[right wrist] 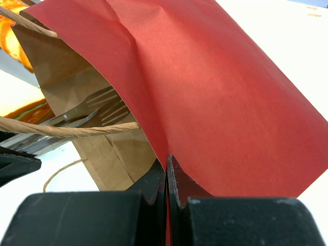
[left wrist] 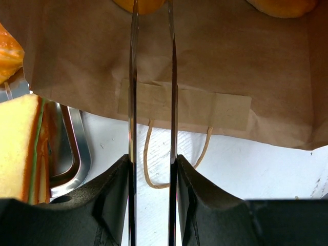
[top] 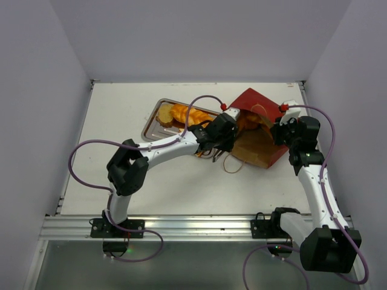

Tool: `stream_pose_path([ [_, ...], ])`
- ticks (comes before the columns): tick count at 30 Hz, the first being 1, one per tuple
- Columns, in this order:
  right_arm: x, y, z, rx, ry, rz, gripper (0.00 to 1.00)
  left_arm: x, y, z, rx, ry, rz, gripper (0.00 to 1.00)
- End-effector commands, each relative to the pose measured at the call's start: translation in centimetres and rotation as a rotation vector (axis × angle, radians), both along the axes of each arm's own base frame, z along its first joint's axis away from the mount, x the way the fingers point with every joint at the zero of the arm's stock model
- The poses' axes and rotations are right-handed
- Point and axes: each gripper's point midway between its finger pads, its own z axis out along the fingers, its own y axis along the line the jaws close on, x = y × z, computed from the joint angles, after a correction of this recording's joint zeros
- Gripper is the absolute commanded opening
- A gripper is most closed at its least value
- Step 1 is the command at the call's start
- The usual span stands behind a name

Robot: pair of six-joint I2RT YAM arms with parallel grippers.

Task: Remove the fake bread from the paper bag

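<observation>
The bread point(top: 247, 122) point(left wrist: 141, 4) is deeper in the bag, beyond the fingers of my left gripper. My left gripper would miss it by closing now, so it needs to move toward the bread first and then close.
The paper bag point(top: 261, 140) lies on its side, red outside and brown inside, its mouth facing left. Orange fake bread point(top: 250, 121) shows inside it, and two pieces point(left wrist: 281, 5) lie at the far end of the left wrist view. More bread point(top: 183, 114) rests on the metal tray point(top: 152, 128). My left gripper point(top: 219, 140) is at the bag's mouth, the thin metal arms of its tongs a little apart over the brown lower wall point(left wrist: 230, 61), with nothing between them. My right gripper point(right wrist: 167, 164) is shut on the bag's red upper wall point(right wrist: 220, 97), holding it up.
A sandwich-like slice point(left wrist: 20, 148) lies in the tray's corner point(left wrist: 79, 159) just left of my left fingers. A string handle point(left wrist: 151, 169) loops onto the white table below the bag's lip, and another handle point(right wrist: 61, 128) crosses the right wrist view. Walls enclose the table.
</observation>
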Motion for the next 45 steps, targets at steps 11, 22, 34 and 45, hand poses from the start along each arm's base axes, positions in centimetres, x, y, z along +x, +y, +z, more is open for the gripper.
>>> stream_pose_path([
  [11, 0.4, 0.2, 2.2, 0.006, -0.069, 0.015, 0.00, 0.7, -1.8, 1.9, 0.008, -0.075, -0.010, 0.43],
  [22, 0.3, 0.2, 2.3, 0.004, -0.071, 0.014, 0.00, 2.5, -2.1, 1.4, 0.090, -0.110, 0.034, 0.45],
  [34, 0.3, 0.3, 2.4, 0.007, -0.075, 0.018, 0.00, 3.9, -2.2, 0.5, 0.147, -0.133, 0.075, 0.35],
  [45, 0.3, 0.2, 2.5, 0.008, -0.077, 0.016, 0.00, 3.2, -1.6, 1.4, 0.145, -0.168, 0.051, 0.00],
])
